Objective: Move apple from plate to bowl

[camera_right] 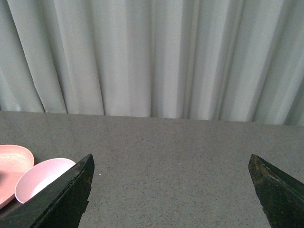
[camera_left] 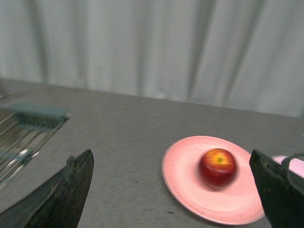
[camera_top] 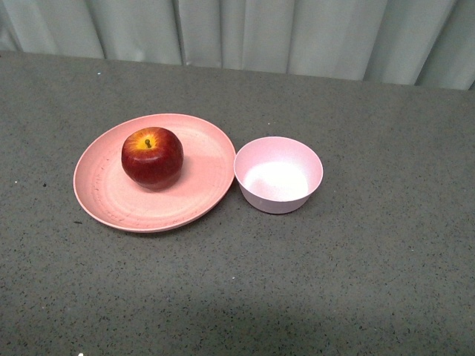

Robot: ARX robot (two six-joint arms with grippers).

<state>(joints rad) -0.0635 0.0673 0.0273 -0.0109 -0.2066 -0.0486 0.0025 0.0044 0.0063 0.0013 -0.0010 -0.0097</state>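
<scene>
The apple's rounded top (camera_top: 150, 139) slopes away from its stem, so my left gripper needs to grab the apple next by the facing sides of its widest part (camera_top: 152, 160).
The dark-red apple (camera_top: 152, 156) with a yellow-orange patch round its stem sits upright on the wide salmon-pink plate (camera_top: 100, 194). The small pale-pink bowl (camera_top: 278, 175) stands empty just right of the plate, its rim nearly touching it. Neither gripper shows in the front view. In the left wrist view my left gripper (camera_left: 173, 190) is open and empty, with the apple (camera_left: 217, 166) and plate (camera_left: 185, 180) ahead of it and a sliver of the bowl (camera_left: 289, 163) beyond. In the right wrist view my right gripper (camera_right: 171, 190) is open and empty; the bowl (camera_right: 40, 176) and plate edge (camera_right: 12, 159) lie off to one side.
The grey speckled tabletop (camera_top: 356, 282) spreads all round the plate and bowl. A pale curtain (camera_top: 245, 33) hangs behind the table's far edge. A metal wire rack (camera_left: 23, 137) lies on the table in the left wrist view, away from the plate.
</scene>
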